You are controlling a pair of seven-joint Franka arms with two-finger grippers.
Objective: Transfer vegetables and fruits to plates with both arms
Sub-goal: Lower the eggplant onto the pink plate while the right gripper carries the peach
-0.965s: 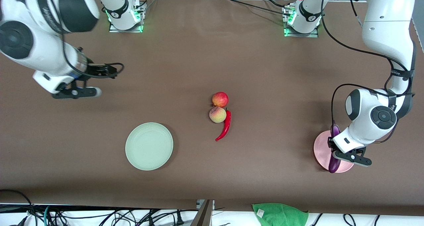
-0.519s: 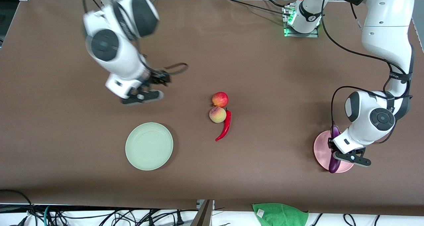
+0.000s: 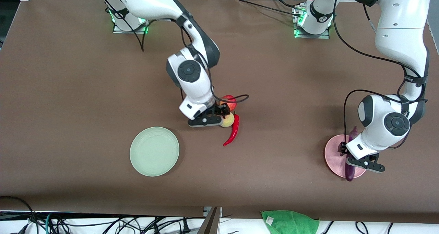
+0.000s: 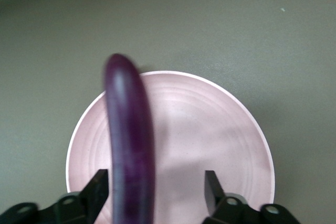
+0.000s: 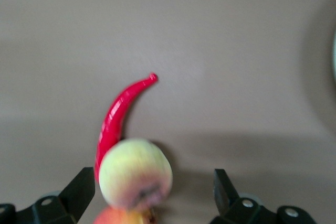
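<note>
The fruit needs to move onto the mint green plate (image 3: 154,151), so next my right gripper needs to grab the pale peach by its round body (image 3: 226,119).
The purple eggplant (image 3: 350,174) (image 4: 128,129) lies on the pink plate (image 3: 334,155) (image 4: 210,129) at the left arm's end of the table. My left gripper (image 3: 356,160) (image 4: 156,184) stands open over it, the eggplant close to one finger. My right gripper (image 3: 219,119) (image 5: 152,184) is open and low over the table's middle, with the pale peach (image 3: 228,120) (image 5: 135,174) between its fingers. The red-orange fruit (image 3: 230,102) (image 5: 118,217) touches the peach, farther from the front camera. The red chili (image 3: 234,132) (image 5: 118,116) curves beside the peach. The mint green plate (image 3: 154,151) is bare.
A green cloth (image 3: 289,222) lies past the table's front edge. Cables run along that edge and from both arm bases. Brown tabletop stretches between the two plates.
My right arm swung from its end of the table over to the fruits. My left gripper opened and let go of the eggplant, which settled on the pink plate.
</note>
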